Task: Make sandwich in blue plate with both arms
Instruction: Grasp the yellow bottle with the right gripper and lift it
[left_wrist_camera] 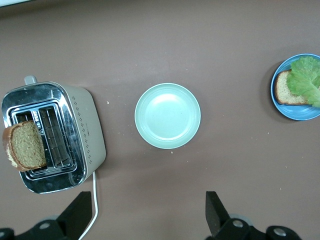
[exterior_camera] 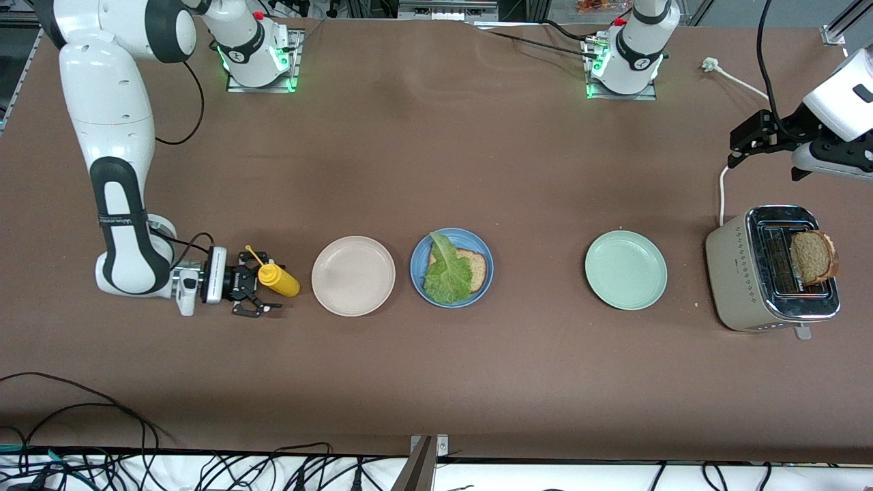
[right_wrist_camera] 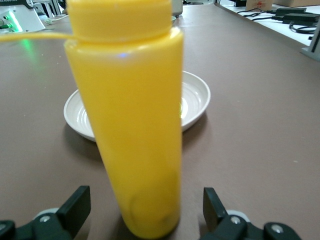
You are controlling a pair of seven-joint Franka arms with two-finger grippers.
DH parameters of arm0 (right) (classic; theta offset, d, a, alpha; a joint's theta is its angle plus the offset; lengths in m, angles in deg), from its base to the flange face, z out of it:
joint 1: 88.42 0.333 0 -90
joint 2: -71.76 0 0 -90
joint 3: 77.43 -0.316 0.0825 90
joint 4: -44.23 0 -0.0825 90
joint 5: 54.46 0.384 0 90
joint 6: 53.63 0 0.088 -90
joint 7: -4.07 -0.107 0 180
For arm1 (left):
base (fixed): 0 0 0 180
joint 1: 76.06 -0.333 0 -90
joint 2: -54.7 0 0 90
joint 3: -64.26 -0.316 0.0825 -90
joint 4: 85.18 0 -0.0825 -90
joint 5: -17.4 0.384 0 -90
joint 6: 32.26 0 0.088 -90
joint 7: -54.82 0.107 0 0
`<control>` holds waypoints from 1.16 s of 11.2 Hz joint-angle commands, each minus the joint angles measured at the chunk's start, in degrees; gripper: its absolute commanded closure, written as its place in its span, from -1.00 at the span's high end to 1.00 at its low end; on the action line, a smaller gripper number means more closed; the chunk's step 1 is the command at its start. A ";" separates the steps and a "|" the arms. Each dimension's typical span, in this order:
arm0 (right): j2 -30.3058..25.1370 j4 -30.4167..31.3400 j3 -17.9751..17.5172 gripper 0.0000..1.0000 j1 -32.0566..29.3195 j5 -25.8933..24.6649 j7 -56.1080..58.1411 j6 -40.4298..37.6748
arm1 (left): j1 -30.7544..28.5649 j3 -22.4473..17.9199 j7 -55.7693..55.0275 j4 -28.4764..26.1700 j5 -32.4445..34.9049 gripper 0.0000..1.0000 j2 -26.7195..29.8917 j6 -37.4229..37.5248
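I will squeeze sauce onto the sandwich [exterior_camera: 452, 270], so next I will grab the yellow squeeze bottle by its body [exterior_camera: 279, 279] with my right gripper.
The blue plate [exterior_camera: 480, 243] holds one brown bread slice [exterior_camera: 475, 266] with a green lettuce leaf [exterior_camera: 447, 274] lying on it. A second bread slice [exterior_camera: 811, 257] stands up out of the toaster [exterior_camera: 740, 273]. My left gripper [exterior_camera: 736, 146] is open and empty in the air over the toaster's white cord. In the left wrist view, my left gripper [left_wrist_camera: 150, 215] looks down on the toaster [left_wrist_camera: 82, 127], the raised slice [left_wrist_camera: 26, 146] and the blue plate [left_wrist_camera: 295, 116]. My right gripper [exterior_camera: 262, 285] is open, low at the table, its fingers either side of a yellow squeeze bottle [exterior_camera: 279, 279] without touching it. That bottle [right_wrist_camera: 132, 125] fills the right wrist view.
A beige-white plate [exterior_camera: 353, 275] lies between the bottle and the blue plate, and shows in the right wrist view [right_wrist_camera: 197, 95]. A pale green plate [exterior_camera: 625, 269] lies between the blue plate and the toaster. The toaster's cord [exterior_camera: 721, 194] runs toward the left arm's base.
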 commanded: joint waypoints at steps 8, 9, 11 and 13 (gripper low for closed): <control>-0.47 0.60 0.49 -1.00 1.81 2.26 -0.06 1.78 | -0.46 0.14 -0.30 1.20 1.53 1.00 -0.30 1.02; -0.99 0.60 1.37 -1.00 3.38 1.57 -1.98 3.18 | -0.46 0.14 -0.30 1.20 1.53 1.00 -0.30 1.02; -2.92 0.34 5.58 -1.00 7.78 -3.60 -10.48 3.81 | -0.46 0.06 -0.30 1.20 1.53 1.00 -0.30 1.02; -4.59 0.34 6.20 -1.00 9.63 -8.09 -17.17 4.94 | -0.46 0.06 -0.38 1.20 1.53 1.00 -0.30 1.02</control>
